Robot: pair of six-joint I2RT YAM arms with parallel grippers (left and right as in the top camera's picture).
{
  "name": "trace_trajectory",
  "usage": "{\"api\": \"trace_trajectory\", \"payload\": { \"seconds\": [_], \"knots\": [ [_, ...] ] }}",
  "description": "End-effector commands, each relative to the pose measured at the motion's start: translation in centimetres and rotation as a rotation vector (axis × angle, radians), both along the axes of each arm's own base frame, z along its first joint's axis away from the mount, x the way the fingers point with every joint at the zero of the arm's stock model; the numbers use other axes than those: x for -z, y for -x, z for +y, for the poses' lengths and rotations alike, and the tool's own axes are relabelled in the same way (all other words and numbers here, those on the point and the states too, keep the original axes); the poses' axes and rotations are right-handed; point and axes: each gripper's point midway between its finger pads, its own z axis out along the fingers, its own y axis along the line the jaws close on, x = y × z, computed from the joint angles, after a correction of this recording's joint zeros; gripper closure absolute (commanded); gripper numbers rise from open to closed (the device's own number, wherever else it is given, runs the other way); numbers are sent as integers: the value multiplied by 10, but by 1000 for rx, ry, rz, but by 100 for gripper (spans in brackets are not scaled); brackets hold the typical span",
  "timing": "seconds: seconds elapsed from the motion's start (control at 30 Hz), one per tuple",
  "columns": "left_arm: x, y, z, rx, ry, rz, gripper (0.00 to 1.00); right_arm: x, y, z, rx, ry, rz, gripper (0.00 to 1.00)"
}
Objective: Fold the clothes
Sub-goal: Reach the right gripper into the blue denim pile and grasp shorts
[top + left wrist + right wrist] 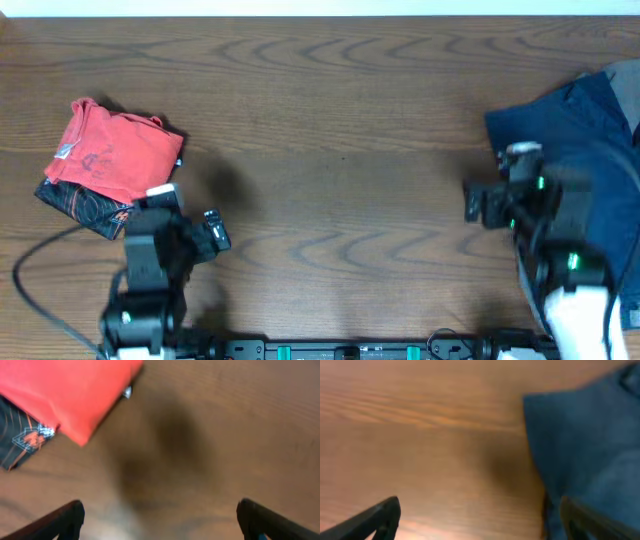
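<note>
I should next grab the navy clothes with my right gripper by their edge that faces the bare wood. Then I can draw them out to fold them.
The dark navy clothes lie in a heap at the table's right edge, also in the right wrist view. My right gripper hovers over the heap's left edge. It is open and empty, its right finger over the navy cloth, its left finger over bare wood. My left gripper is at the left, just below a folded stack. It is open and empty over bare wood.
A folded red-orange T-shirt lies on a black garment with orange print at the left; both show in the left wrist view. A black cable trails at the front left. The wooden table spans the view.
</note>
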Motion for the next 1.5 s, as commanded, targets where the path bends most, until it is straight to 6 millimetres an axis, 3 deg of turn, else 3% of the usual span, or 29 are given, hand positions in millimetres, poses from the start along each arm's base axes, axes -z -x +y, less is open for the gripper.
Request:
{"api": "trace_trajectory", "payload": {
  "seconds": [0.0,0.13,0.23,0.3,0.43,0.47,0.57,0.77,0.8,0.9,1.03,1.1,1.17,1.27,1.37,1.47],
  "knots": [
    [-10,-7,-2,13,4,72,2,-9,-27,-17,60,23,56,1],
    [4,-13,-5,21,24,162,2,13,-47,-35,117,86,132,1],
    [12,-13,-7,27,35,199,2,42,-45,-64,219,189,233,2],
    [16,-14,-8,30,40,218,2,65,-44,-72,242,207,304,5],
    [19,-14,-8,31,41,233,2,101,-41,-78,249,212,411,28],
    [19,-14,-8,30,40,233,2,108,-40,-79,249,212,429,39],
    [19,-14,-8,30,40,233,2,125,-38,-82,254,214,475,53],
    [19,-14,-8,30,41,233,2,136,-30,-105,382,274,512,55],
    [19,-14,-8,30,40,233,2,136,-31,-105,384,274,507,62],
    [19,-14,-8,30,40,233,2,135,-33,-105,386,272,497,97],
    [19,-14,-8,30,40,232,2,133,-34,-100,370,243,502,99],
    [19,-14,-8,30,41,232,2,122,-41,-94,352,204,482,99],
    [19,-14,-8,30,40,231,2,98,-54,-92,350,177,432,99],
    [19,-14,-8,30,40,231,2,31,-82,-96,400,146,280,99],
    [19,-14,-8,30,40,232,2,-57,-108,-96,398,113,76,99],
    [19,-14,-8,30,40,232,2,-126,-118,-89,372,71,-91,99]
  ]
}}
